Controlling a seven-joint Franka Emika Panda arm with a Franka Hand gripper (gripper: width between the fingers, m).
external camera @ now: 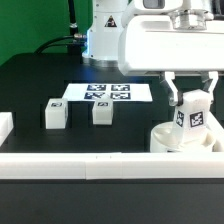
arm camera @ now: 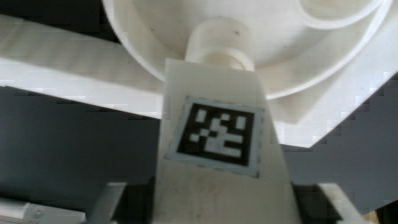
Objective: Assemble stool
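Observation:
My gripper opens now, since the leg's lower end sits in the seat's hole (arm camera: 217,38) in the wrist view, and the leg would rest there.
The round white seat (external camera: 172,139) lies at the exterior view's right, close to the front rail. A white leg (external camera: 196,116) with a black-and-white tag stands upright on it, its lower end at a recess in the seat (arm camera: 160,30). My gripper (external camera: 196,97) comes down from above and is shut on the upper part of that leg (arm camera: 217,130), one finger (arm camera: 111,203) on each side. Two more tagged legs (external camera: 55,113) (external camera: 102,111) rest loose on the black table at the exterior view's left and centre.
The marker board (external camera: 108,93) lies flat behind the two loose legs. A long white rail (external camera: 90,164) runs along the table's front edge, and another white rail piece (external camera: 4,126) sits at the exterior view's left edge. The arm's white base (external camera: 105,35) stands at the back.

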